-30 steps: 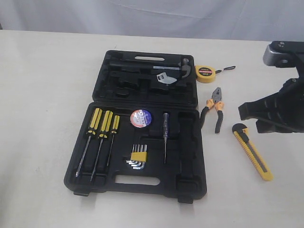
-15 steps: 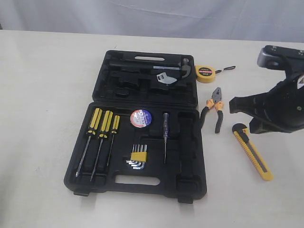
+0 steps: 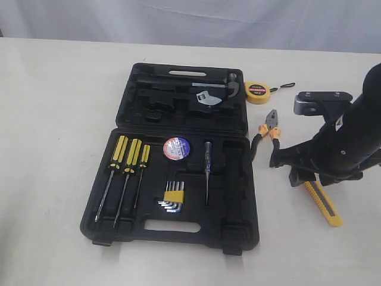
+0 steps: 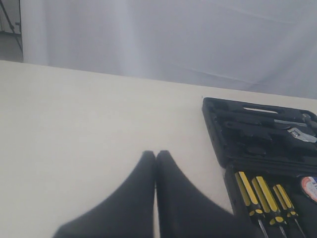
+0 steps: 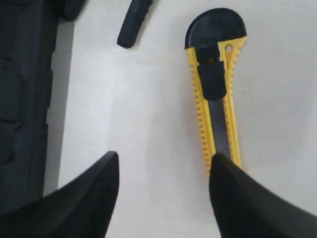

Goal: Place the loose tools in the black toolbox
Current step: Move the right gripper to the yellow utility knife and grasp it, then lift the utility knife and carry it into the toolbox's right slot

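My right gripper grabs the utility knife's yellow body point(image 3: 321, 204) next, to stow the knife in the black toolbox point(image 3: 238, 196).
The black toolbox point(image 3: 238, 196) lies open in the middle of the table, with the red, white and blue tape roll point(image 3: 177, 148) in its near half. The yellow tape measure point(image 3: 257, 92), the orange-black pliers point(image 3: 268, 140) and the yellow-black utility knife point(image 3: 326, 208) lie on the table to its right. My right gripper point(image 3: 285, 168) hangs open low over the knife's head end. In the right wrist view the knife point(image 5: 216, 94) lies by one fingertip point(image 5: 223, 171), with bare table between the jaws of the right gripper point(image 5: 165, 157). My left gripper point(image 4: 156, 154) is shut and empty over bare table beside the toolbox point(image 4: 257, 131).
Three yellow-black screwdrivers point(image 3: 126, 161), a hex key set point(image 3: 173, 196) and a tester pen point(image 3: 207, 170) sit in the toolbox's near half. A hammer and wrench point(image 3: 208, 95) sit in its far half. A pliers handle tip point(image 5: 133, 24) shows near the right gripper.
The right arm has swung left and down from the table's right edge to over the utility knife. Its jaws have opened. The tools have not moved.
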Available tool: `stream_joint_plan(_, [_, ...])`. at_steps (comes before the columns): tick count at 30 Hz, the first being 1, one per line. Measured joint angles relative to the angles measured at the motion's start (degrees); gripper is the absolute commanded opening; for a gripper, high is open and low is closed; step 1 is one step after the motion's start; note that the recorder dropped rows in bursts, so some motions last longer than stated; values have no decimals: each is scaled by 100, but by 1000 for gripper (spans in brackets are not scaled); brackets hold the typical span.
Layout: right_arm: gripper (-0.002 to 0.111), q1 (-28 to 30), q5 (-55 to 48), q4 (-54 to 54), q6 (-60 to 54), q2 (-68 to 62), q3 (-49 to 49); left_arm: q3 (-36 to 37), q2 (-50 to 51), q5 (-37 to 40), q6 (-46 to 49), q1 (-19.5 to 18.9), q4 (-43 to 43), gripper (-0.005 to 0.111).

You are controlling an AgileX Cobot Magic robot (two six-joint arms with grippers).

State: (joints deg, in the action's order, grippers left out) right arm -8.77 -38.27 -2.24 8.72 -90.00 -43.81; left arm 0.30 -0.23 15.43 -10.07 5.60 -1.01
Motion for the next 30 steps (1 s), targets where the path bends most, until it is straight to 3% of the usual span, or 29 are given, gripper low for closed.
stream_joint_plan(9, [54,468,-25,15,-669,-541,-368,0,0,0,0,0,0,0])
stream_joint_plan(23, [54,494,-33,15,-1004,-1437,-649,0,0,0,0,0,0,0])
stream_joint_plan(25, [45,494,-28,15,-1004,-1543,-659,0,0,0,0,0,0,0])
stream_joint_plan(30, [1,505,-28,39,-1015,-1569,-680,0,0,0,0,0,0,0])
